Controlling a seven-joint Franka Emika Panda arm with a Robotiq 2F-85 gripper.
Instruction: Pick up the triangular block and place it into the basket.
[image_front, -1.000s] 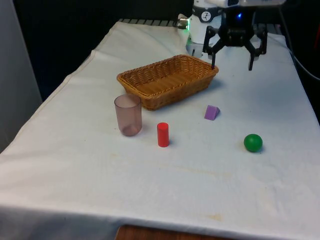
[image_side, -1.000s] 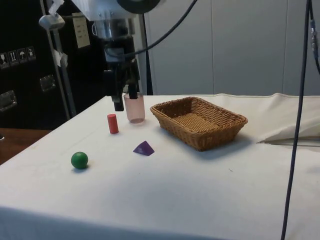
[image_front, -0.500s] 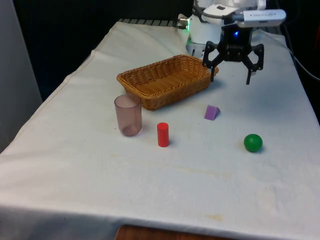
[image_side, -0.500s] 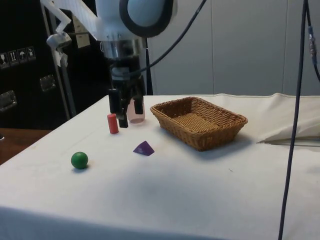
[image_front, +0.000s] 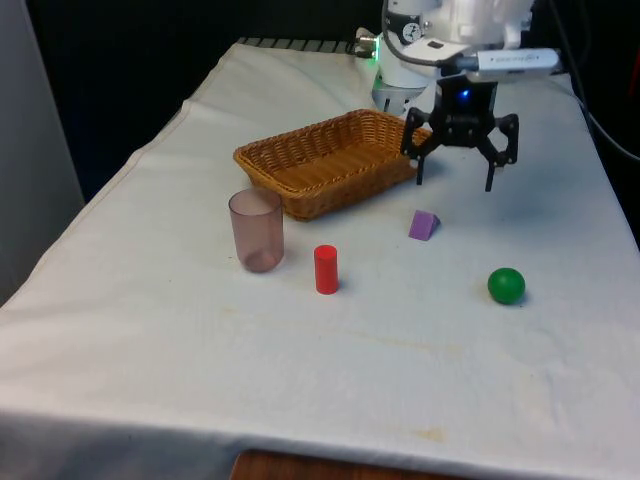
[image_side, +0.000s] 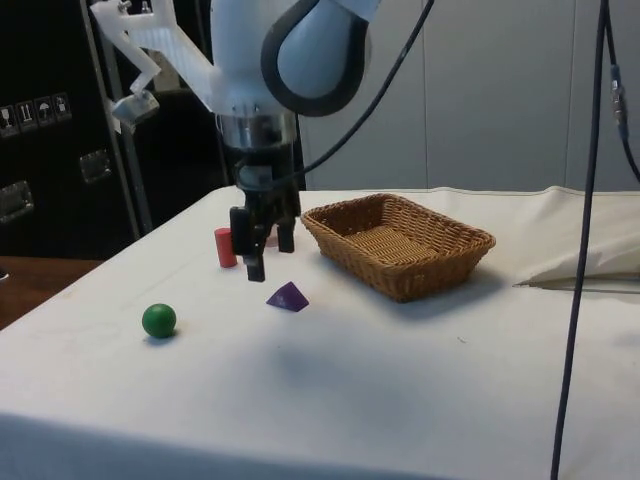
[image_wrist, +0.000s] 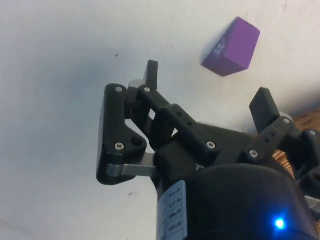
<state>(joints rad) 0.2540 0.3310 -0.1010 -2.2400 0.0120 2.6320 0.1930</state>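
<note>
The purple triangular block (image_front: 423, 224) should go into the basket (image_front: 300, 172), so my gripper should next grab the opposite sides of the block.
The purple triangular block (image_front: 423, 224) lies on the white cloth, just in front of the wicker basket (image_front: 300, 172) on the front view's right. It also shows in the side view (image_side: 288, 296) and close under the wrist camera (image_wrist: 231, 46). My gripper (image_front: 454, 184) hangs open in the air above and slightly behind the block, with nothing between its fingers. In the side view the gripper (image_side: 266, 258) is a short way above the block, between it and the red cylinder. The basket (image_side: 470, 243) holds nothing that I can see.
A translucent pinkish cup (image_front: 257, 230) and a red cylinder (image_front: 326, 268) stand in front of the basket toward the front view's left. A green ball (image_front: 506, 285) rests on the cloth to the front view's right of the block.
The gripper has come down and moved toward the purple block, staying open. The block, basket, cup, cylinder and ball have not moved.
</note>
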